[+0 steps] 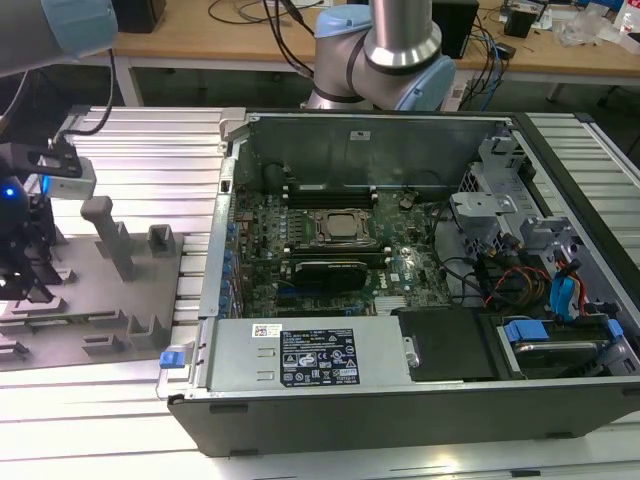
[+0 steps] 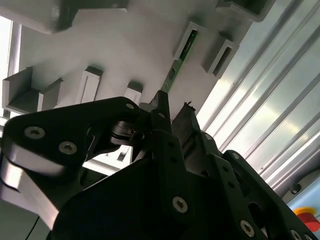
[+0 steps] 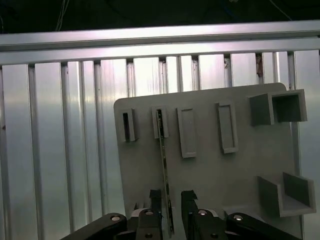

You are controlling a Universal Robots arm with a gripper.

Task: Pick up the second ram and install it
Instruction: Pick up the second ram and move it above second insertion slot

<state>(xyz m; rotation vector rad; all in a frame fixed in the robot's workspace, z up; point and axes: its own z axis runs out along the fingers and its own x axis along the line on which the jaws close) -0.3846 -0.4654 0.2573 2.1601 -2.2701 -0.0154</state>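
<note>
The ram's end sits down inside a slotted grey block, so my gripper needs to grab the ram next by the open middle of its flat sides.
The second ram is a thin greenish board standing on edge in a slotted grey holder block on the grey holder plate. In the second wrist view the ram runs from its block down between my fingers. My gripper is open and straddles the ram's near end, one finger close beside it and a gap to the other. In the exterior view my gripper hangs over the plate at the exterior view's far left.
The open computer case lies in the middle with the processor socket and long black memory slots beside it. Other grey blocks stand up from the plate. Ribbed aluminium table surrounds it.
</note>
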